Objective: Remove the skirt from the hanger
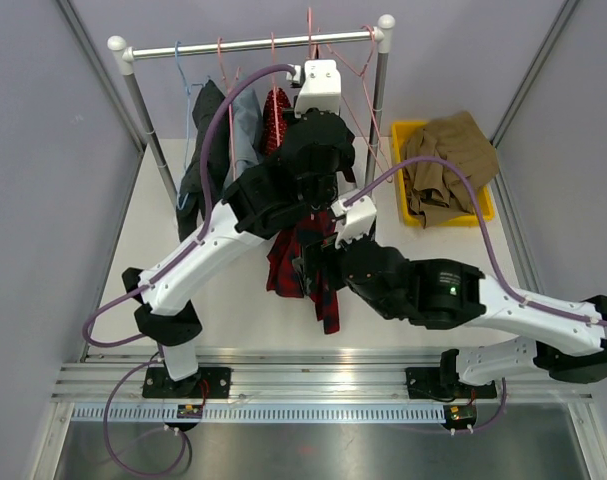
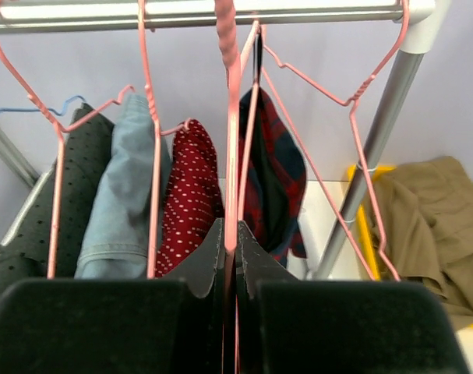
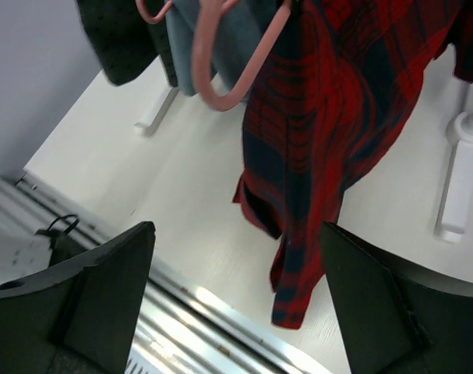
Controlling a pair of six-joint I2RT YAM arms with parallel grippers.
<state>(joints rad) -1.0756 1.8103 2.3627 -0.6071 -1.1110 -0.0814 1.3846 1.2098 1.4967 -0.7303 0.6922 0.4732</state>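
Note:
Next, my right gripper takes hold of the plaid skirt's near hanging edge, below the pink hanger loop, to get the skirt off the hanger.
The red and navy plaid skirt hangs from a pink hanger on the rack rail. It also shows in the left wrist view and in the right wrist view. My left gripper is shut on the pink hanger's wire, just under the rail; from above it sits by the rail. My right gripper is open and empty, low beside the skirt's hem, not touching it. A thick pink hanger loop hangs left of the skirt.
Other clothes hang on the rail: a dark dotted one, a grey-blue one, a red dotted one. An empty pink hanger hangs to the right, by the rack post. A yellow bin holds tan clothes.

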